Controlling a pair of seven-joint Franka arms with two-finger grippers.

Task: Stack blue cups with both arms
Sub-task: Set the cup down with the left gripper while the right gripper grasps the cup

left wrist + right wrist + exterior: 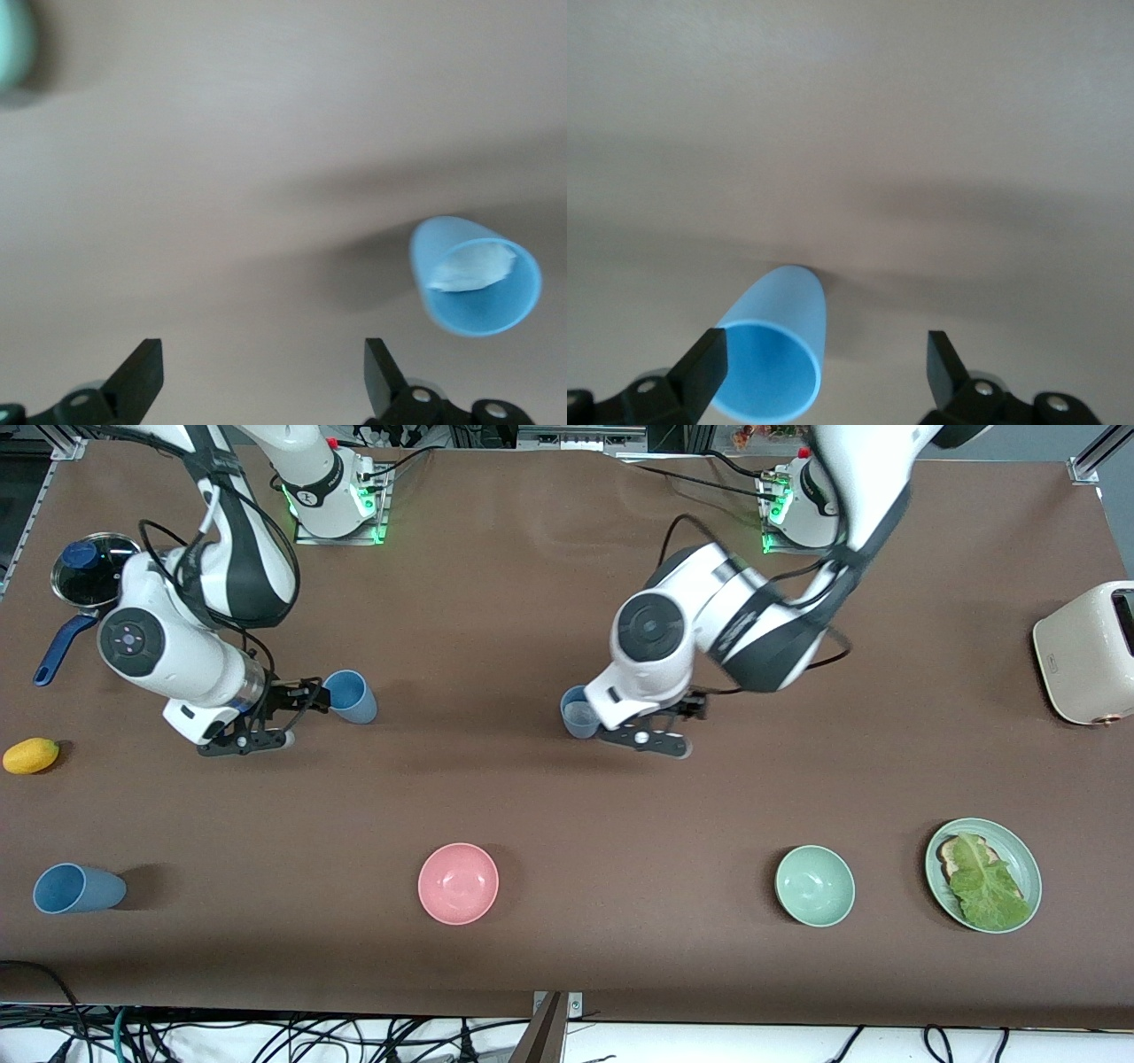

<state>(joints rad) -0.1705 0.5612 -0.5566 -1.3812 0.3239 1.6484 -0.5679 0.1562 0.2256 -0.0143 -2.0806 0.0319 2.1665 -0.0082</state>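
Note:
Next, the right gripper grabs the upright blue cup by its rim (346, 674), to stack it into the other blue cup in the middle of the table (579, 714).
One blue cup (351, 696) stands upright toward the right arm's end of the table. My right gripper (303, 713) is open beside it. In the right wrist view this cup (772, 351) sits partly between the fingers, close to one fingertip (704, 365), with the gripper (827, 367) holding nothing. A second blue cup (578, 716) stands mid-table beside my left gripper (691, 728). In the left wrist view that cup (475, 276) shows a pale patch inside and lies outside the open left gripper (263, 372). A third blue cup (78, 888) stands upright near the front edge.
A pink bowl (458, 883), a green bowl (815, 886) and a green plate (1021, 850) with bread and lettuce line the front. A cream toaster (1088, 652) stands at the left arm's end. A yellow fruit (31, 755) and a blue-handled pot (89, 571) sit at the right arm's end.

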